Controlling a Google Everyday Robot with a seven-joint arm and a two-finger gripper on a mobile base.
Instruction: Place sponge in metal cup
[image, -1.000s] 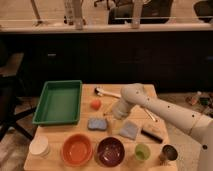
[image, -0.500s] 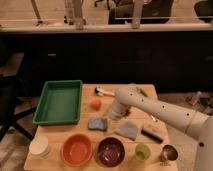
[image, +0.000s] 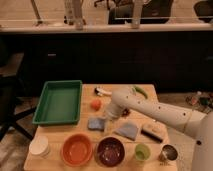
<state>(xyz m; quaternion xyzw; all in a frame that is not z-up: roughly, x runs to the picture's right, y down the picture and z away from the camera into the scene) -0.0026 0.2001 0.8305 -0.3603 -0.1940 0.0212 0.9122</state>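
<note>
I need to put the blue-grey sponge in the metal cup (image: 169, 152), so next I will grab the sponge with my gripper by its short end (image: 105, 124).
The sponge (image: 95, 123), a small flat blue-grey pad, lies on the wooden table (image: 150, 107) near its middle. My gripper (image: 109, 116) hangs at the end of the white arm (image: 155, 112), low over the sponge's right edge, open with nothing in it. The metal cup (image: 169, 152) stands upright at the table's front right corner, far to the right of the gripper.
A paler blue cloth (image: 127, 131) and a tan brush (image: 152, 132) lie right of the sponge. Along the front stand a white paper cup (image: 40, 146), an orange bowl (image: 77, 149), a dark red bowl (image: 110, 150) and a green cup (image: 142, 151). A green tray (image: 59, 101) sits at the left, an orange ball (image: 95, 104) behind the sponge.
The gripper has moved left and down, from above the blue cloth to the sponge's right edge. The sponge and the cup have not moved.
</note>
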